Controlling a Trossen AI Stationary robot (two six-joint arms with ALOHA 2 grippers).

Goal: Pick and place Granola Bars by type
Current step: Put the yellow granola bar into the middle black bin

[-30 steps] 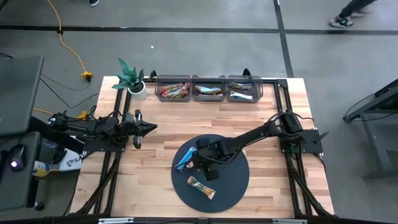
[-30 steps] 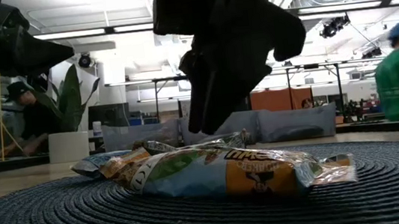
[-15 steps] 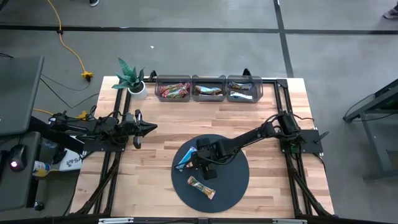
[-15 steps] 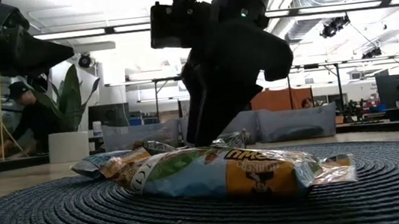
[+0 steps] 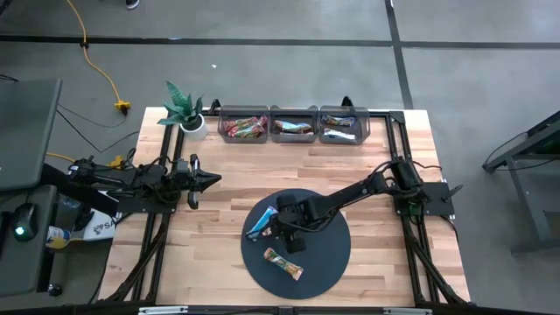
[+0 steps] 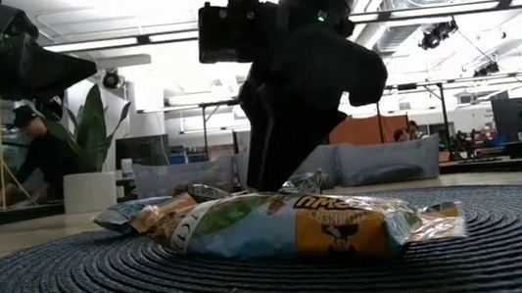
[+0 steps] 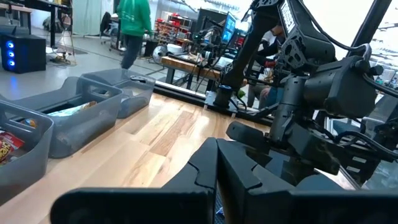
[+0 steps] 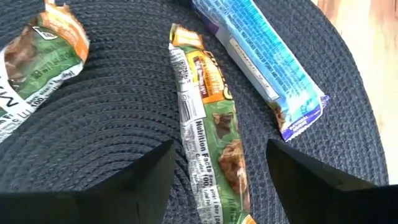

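Observation:
My right gripper grabs the green-brown bar by its middle (image 8: 215, 149) next, to sort it by type into the clear bins.
Three wrapped granola bars lie flat on the dark round mat (image 5: 324, 254). A light blue bar (image 5: 259, 223) is at its left. One green-brown bar (image 5: 283, 264) is toward the near edge. The other green-brown bar (image 8: 211, 118) lies between them and is hidden under the arm in the high view. My right gripper (image 8: 219, 149) is open and low over this middle bar, pointing down, one finger on each side of it. In the low view it stands (image 6: 278, 164) behind the front bar (image 6: 290, 224). My left gripper (image 5: 210, 179) waits shut above the table's left part.
Three clear bins stand along the far edge. The left bin (image 5: 243, 125) holds red bars, the middle bin (image 5: 293, 124) green-brown ones, the right bin (image 5: 343, 124) blue ones. A small potted plant (image 5: 185, 112) is at the far left corner. Bare wood surrounds the mat.
My right gripper has come down toward the mat over the middle green-brown bar, staying open. The bars have not moved.

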